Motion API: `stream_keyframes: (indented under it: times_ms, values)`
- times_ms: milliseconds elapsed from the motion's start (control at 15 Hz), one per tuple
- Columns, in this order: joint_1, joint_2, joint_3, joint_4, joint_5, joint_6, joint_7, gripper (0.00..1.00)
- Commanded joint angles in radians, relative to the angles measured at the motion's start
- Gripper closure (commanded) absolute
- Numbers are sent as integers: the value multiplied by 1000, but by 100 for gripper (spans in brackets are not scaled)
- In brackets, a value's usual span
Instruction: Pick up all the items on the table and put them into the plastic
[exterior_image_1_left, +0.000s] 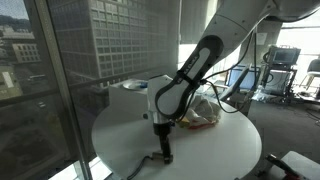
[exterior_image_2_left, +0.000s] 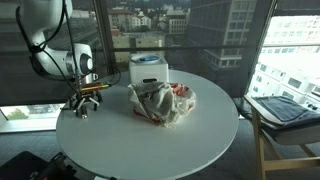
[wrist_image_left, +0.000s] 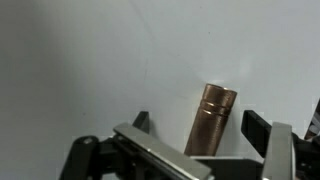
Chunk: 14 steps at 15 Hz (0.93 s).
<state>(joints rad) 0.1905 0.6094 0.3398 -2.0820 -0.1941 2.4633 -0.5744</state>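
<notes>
My gripper closes next, since the rod lies between my fingers with its end reaching past them. Closing now would catch the rod (exterior_image_1_left: 157, 156) (wrist_image_left: 210, 118).
A short copper-brown rod (wrist_image_left: 210, 118) lies on the white table (exterior_image_2_left: 150, 145), seen close up in the wrist view. My gripper (wrist_image_left: 200, 125) is open and straddles it, with one dark fingertip (wrist_image_left: 142, 122) on either side and neither touching the rod. In both exterior views the gripper (exterior_image_1_left: 164, 150) (exterior_image_2_left: 86, 102) hangs low over the table's edge region. The wrinkly plastic (exterior_image_2_left: 165, 103) (exterior_image_1_left: 203, 108) with red print sits heaped near the table's middle, well apart from the gripper. What lies inside it I cannot make out.
A white box with a whitish round top (exterior_image_2_left: 146, 70) stands behind the plastic heap. Large windows run close behind the table (exterior_image_1_left: 205, 150). A chair with a dark cushion (exterior_image_2_left: 285, 110) stands beside the table, with lab equipment (exterior_image_1_left: 280, 70) further back.
</notes>
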Motion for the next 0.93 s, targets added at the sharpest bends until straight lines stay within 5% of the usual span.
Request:
stream_keyframes:
  times_ms: [0, 467, 867]
  values:
    - [9, 3, -1, 32, -9, -55, -22, 34]
    - [28, -38, -44, 45, -25, -109, 55, 88]
    - [-40, -320, -93, -55, 25, -68, 202, 85]
